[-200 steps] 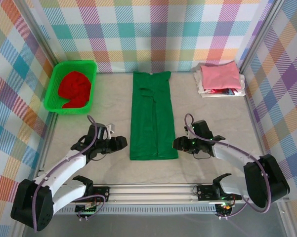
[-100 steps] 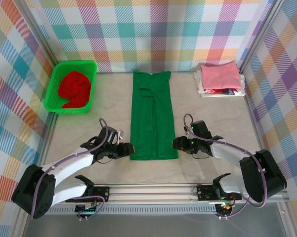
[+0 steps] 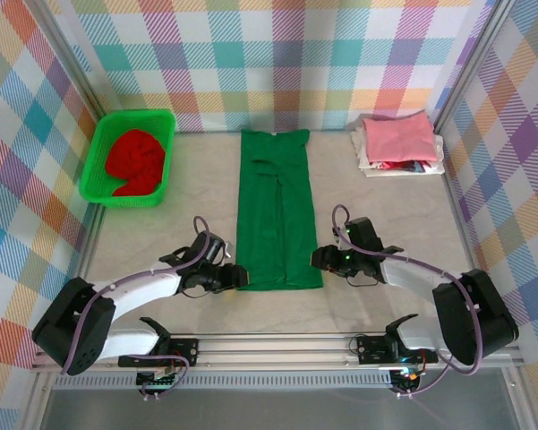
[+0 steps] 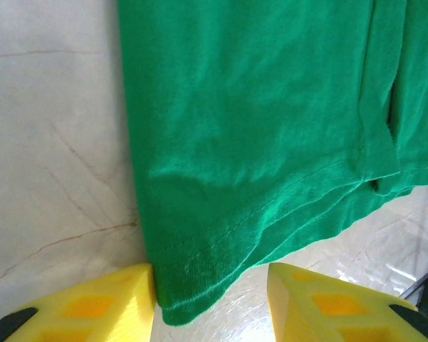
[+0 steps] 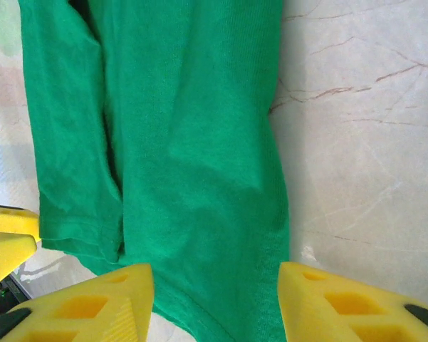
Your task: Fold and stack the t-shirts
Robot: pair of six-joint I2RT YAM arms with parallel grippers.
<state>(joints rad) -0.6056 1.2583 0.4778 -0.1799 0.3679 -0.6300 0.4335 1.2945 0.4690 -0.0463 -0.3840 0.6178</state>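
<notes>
The hem needs to be folded evenly, so my right gripper needs to grab the dark green t-shirt's near hem corner [image 3: 318, 282] [image 5: 262, 328] next, opposite my left gripper's corner.
The dark green t-shirt [image 3: 277, 210] lies flat mid-table, folded lengthwise into a long strip. My left gripper [image 3: 237, 276] sits at its near left corner. In the left wrist view that gripper [image 4: 212, 285] is open, with the corner of the hem [image 4: 192, 285] between the yellow fingers. My right gripper [image 3: 318, 260] is at the near right corner. It [image 5: 215, 285] stands open, and the shirt's right edge [image 5: 270, 235] runs between its fingers. A red t-shirt [image 3: 134, 159] is bunched in the basket. A folded pink t-shirt [image 3: 397, 137] tops a small stack at the back right.
The bright green plastic basket [image 3: 130, 116] stands at the back left by the wall. White and multicoloured cloth [image 3: 369, 161] shows under the pink shirt. Plaid walls close in three sides. A metal rail [image 3: 277, 345] runs along the near edge.
My left gripper has moved right to the shirt's near left corner, and its jaws have narrowed a little. The right gripper has hardly moved.
</notes>
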